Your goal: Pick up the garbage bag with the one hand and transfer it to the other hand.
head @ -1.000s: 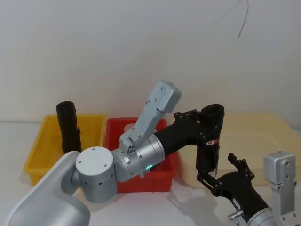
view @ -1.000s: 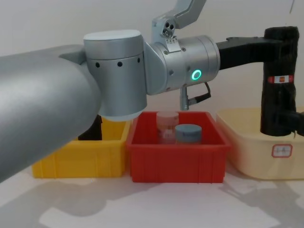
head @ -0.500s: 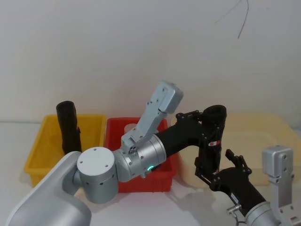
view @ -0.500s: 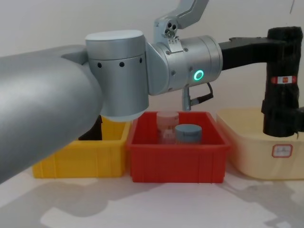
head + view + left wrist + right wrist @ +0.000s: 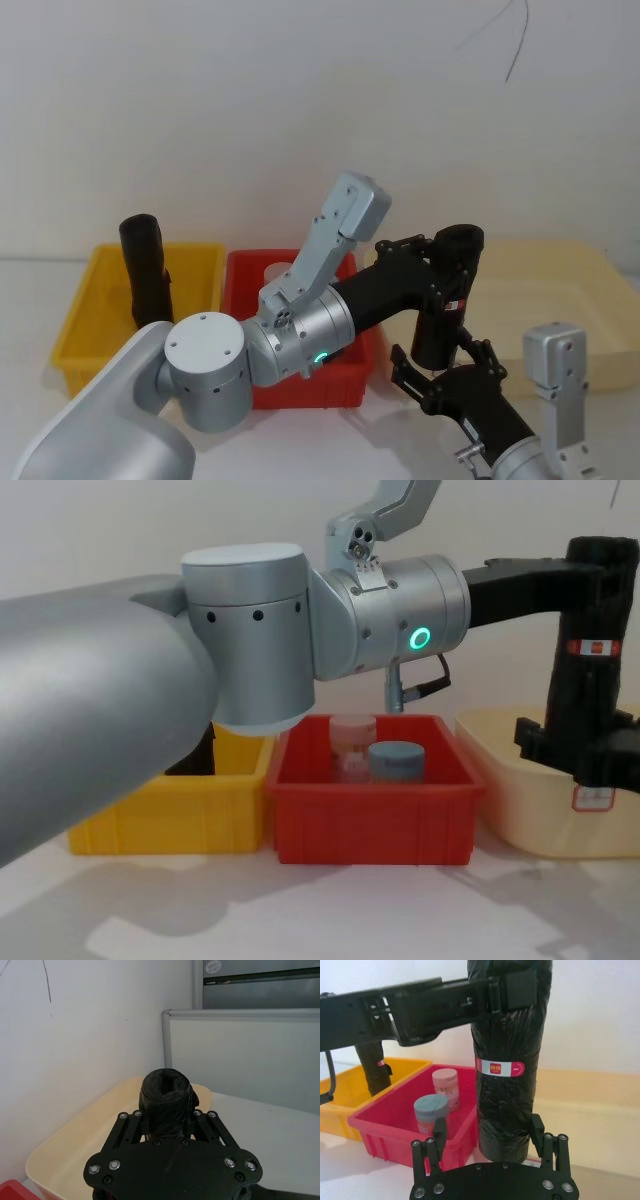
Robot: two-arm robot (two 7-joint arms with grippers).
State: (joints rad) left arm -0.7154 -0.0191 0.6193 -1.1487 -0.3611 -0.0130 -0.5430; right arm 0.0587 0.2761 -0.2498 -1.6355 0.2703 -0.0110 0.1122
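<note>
The right gripper will next take the black roll over from the left gripper, so it will grab the roll by its lower end [image 5: 578, 742] [image 5: 504, 1137].
The garbage bag [image 5: 443, 305] is a tall black roll with a white-and-red label band [image 5: 500, 1067], held upright in the air over the near corner of the cream bin [image 5: 560, 290]. My left gripper [image 5: 448, 262] reaches across from the left and is shut on the roll's upper part, as the left wrist view confirms [image 5: 165, 1116]. My right gripper [image 5: 440, 358] has come in from the right. It is open, with its fingers [image 5: 439, 1132] on either side of the roll's lower end [image 5: 585, 730], a gap showing on one side.
A red bin [image 5: 300, 385] in the middle holds two jars [image 5: 445, 1087]. A yellow bin [image 5: 80, 330] at the left holds another black roll [image 5: 145, 275]. My left arm's thick body spans the space above the red bin.
My right gripper has moved left and down, so its open fingers now straddle the roll's lower end. The left gripper and the roll have barely shifted.
</note>
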